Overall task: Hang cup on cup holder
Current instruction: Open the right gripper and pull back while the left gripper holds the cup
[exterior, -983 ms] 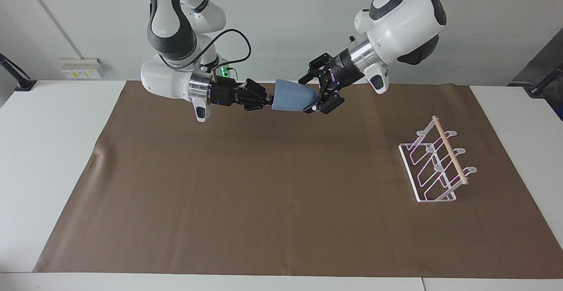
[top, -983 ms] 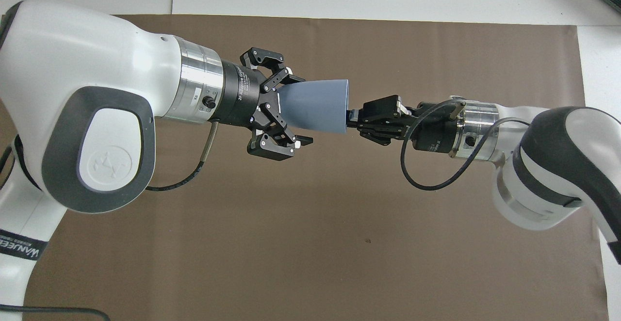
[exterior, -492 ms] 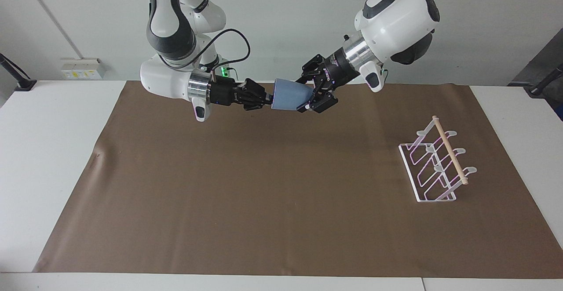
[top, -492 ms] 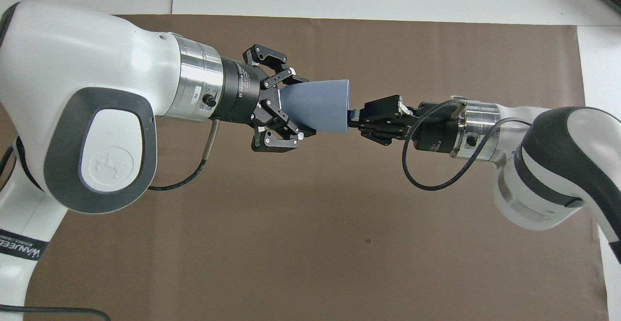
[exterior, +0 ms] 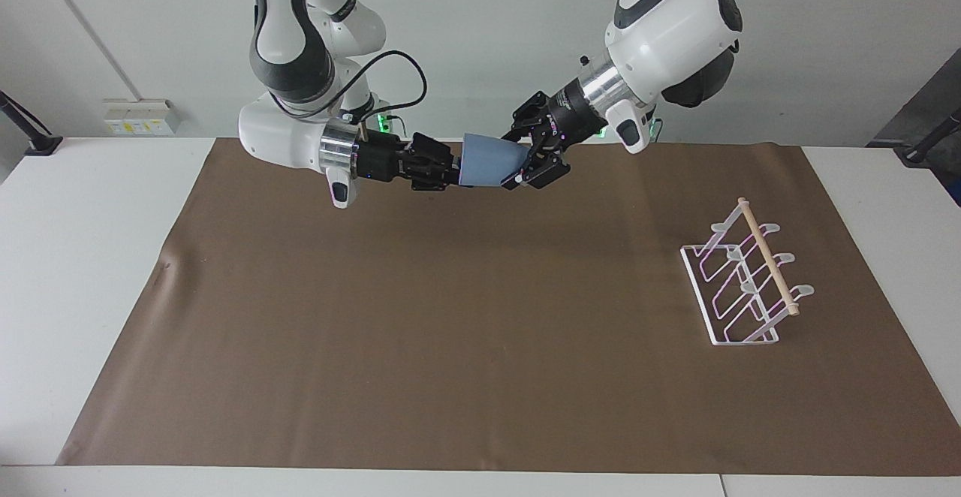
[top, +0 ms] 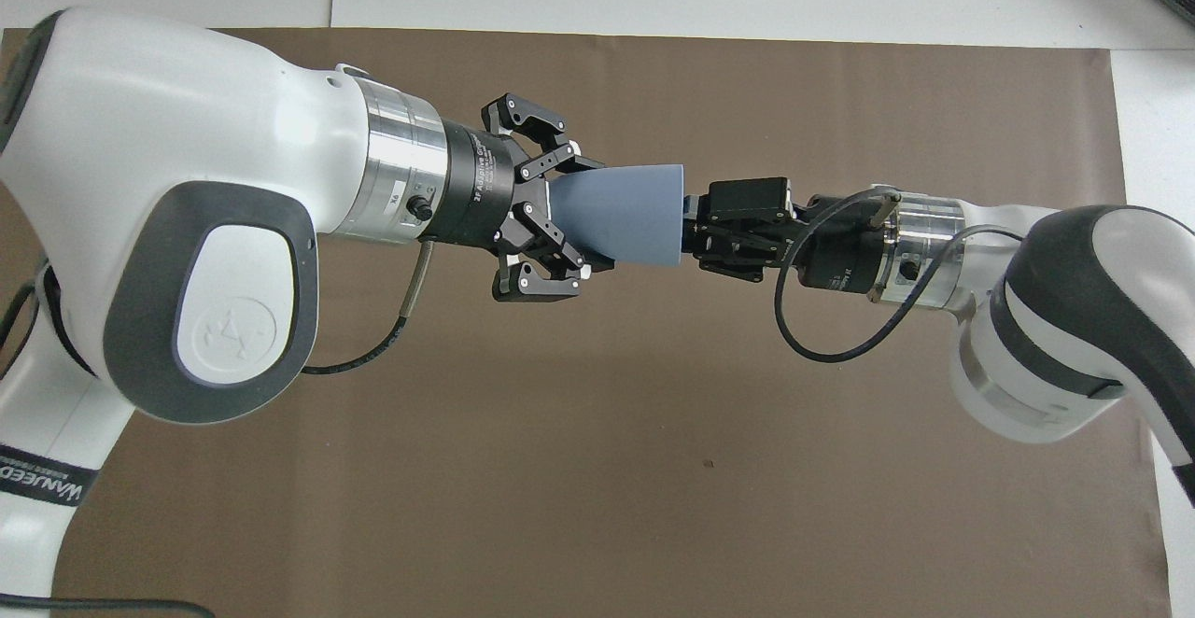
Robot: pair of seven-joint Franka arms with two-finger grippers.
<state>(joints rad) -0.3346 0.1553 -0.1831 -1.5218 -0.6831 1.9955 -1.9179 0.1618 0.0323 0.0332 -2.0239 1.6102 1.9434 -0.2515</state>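
Note:
My left gripper grabs the cup by its narrow base (top: 568,210) next, which leaves the cup's wide rim (top: 677,215) free to go over the cup holder.
The light-blue cup (exterior: 488,161) is held on its side in the air between the two arms, over the middle part of the brown mat; it also shows in the overhead view (top: 621,217). My right gripper (exterior: 454,169) (top: 691,226) is opening to let go of the cup's wide rim. My left gripper (exterior: 518,161) (top: 579,215) is closed on the cup, with its fingers on either side of the cup's narrow base, holding it. The white wire cup holder (exterior: 743,279) with its wooden dowel stands on the mat toward the left arm's end. It is hidden in the overhead view.
The brown mat (exterior: 450,347) covers most of the white table (exterior: 90,272). A black cable (top: 822,338) loops from the right wrist. A wall socket strip (exterior: 139,115) sits past the table near the right arm's base.
My left gripper has pushed further over the cup's base and its fingers have drawn in closer. Cup and both grippers shifted slightly toward the right arm's end.

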